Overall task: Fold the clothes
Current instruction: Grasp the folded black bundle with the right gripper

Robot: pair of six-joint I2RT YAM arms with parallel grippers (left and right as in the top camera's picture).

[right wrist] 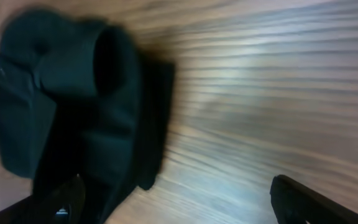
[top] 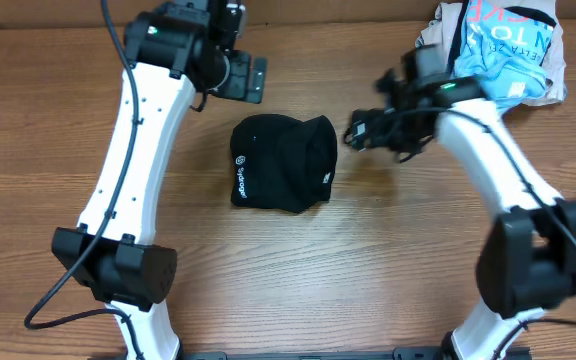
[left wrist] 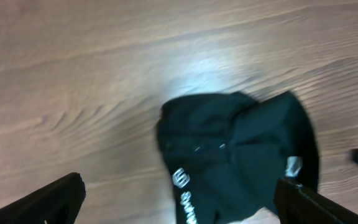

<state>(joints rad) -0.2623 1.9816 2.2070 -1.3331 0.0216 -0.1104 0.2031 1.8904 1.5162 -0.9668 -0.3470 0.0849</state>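
Next, my right gripper grabs the folded black garment by its tag-side edge (top: 328,164) (right wrist: 137,138) and leaves the lettering side free, to lay the garment on the pile.
The black garment (top: 283,163) lies folded into a compact bundle at the middle of the wooden table, white lettering on its left side and a small white tag at its right edge. It also shows in the left wrist view (left wrist: 241,155) and in the right wrist view (right wrist: 73,106). My left gripper (top: 240,75) is open and empty, above the table just behind and left of the bundle. My right gripper (top: 360,133) is open and empty, just right of the bundle, apart from it.
A pile of light-blue and beige printed garments (top: 503,50) sits at the back right corner. The arm bases stand at the front left and front right of the table (top: 368,260).
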